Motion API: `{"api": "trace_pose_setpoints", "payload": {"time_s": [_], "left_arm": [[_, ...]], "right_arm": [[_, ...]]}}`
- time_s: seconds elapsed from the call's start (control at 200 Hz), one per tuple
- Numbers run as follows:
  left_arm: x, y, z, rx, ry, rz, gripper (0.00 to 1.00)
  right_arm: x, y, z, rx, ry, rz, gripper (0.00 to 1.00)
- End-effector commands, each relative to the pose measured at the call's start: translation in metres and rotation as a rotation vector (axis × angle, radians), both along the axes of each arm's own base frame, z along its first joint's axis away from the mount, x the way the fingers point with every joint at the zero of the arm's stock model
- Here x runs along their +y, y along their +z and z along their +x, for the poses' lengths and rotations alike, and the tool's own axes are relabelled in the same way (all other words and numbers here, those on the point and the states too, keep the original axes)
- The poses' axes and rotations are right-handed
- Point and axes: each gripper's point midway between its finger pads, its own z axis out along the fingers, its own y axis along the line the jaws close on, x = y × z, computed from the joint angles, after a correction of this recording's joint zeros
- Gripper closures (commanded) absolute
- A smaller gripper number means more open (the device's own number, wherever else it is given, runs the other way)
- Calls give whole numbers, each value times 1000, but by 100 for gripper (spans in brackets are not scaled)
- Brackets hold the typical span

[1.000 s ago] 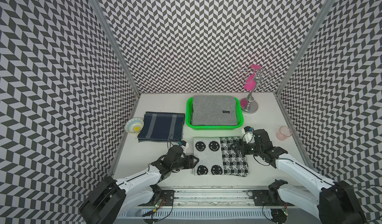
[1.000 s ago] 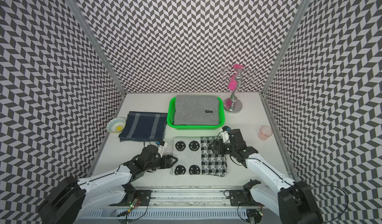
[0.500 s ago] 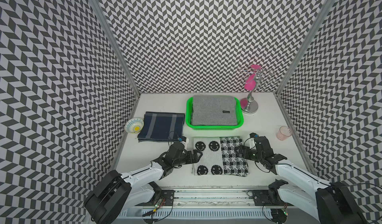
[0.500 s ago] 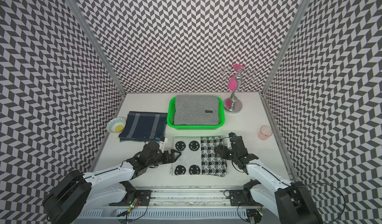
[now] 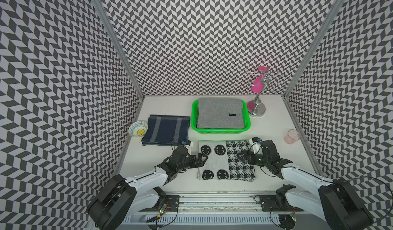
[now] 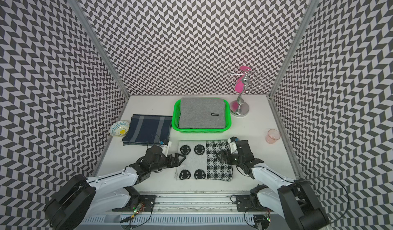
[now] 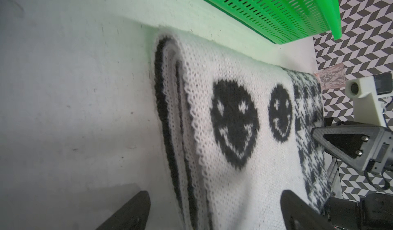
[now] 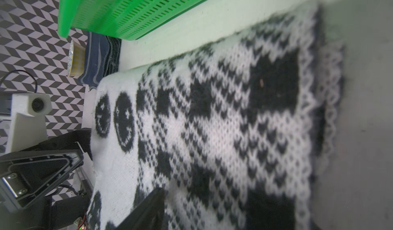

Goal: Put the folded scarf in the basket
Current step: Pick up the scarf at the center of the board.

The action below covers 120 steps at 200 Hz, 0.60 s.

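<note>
My left gripper is to grab all layers of the scarf's smiley-side edge next, opposite the checked end. Then it will lay the scarf folded into the basket (image 5: 221,130).
The folded scarf (image 5: 225,161), knitted in black and white with smiley faces and checks, lies flat on the table just in front of the basket (image 5: 221,130). The bright green basket holds a folded grey cloth (image 5: 220,113). My left gripper (image 5: 203,157) is open and low at the scarf's left edge; in the left wrist view its fingers (image 7: 140,209) straddle that layered edge (image 7: 180,133). My right gripper (image 5: 241,156) is open over the checked right part. Only one of its fingers (image 8: 148,209) shows in the right wrist view, lying on the scarf (image 8: 212,122).
A navy striped folded cloth (image 5: 165,130) and a patterned bowl (image 5: 138,129) sit to the left of the basket. A chrome stand with pink pieces (image 5: 257,103) is at the back right. A pink cup (image 5: 292,136) stands near the right wall.
My left gripper has opened wide and slid right to the scarf's left edge. My right gripper has come down and leftward over the scarf's checked side.
</note>
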Motion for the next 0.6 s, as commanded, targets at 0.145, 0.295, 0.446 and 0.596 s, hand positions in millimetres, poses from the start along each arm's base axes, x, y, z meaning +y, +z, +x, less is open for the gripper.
{"api": "trace_pose_setpoints", "payload": {"time_s": [0.145,0.295,0.446,0.596], "left_arm": [[-9,-12,-5,40,-58,-29,9],[-12,-18,-4,57,-66,-28,12],[-13,-29,-11,83,-83,-40,25],[-23,-26,-13,78,-128,-76,58]], "right_arm": [[15,-12,-25,82,115,46,24],[17,-11,-23,65,123,45,26],[24,-9,-20,53,138,60,31],[32,-7,-18,37,154,64,46]]}}
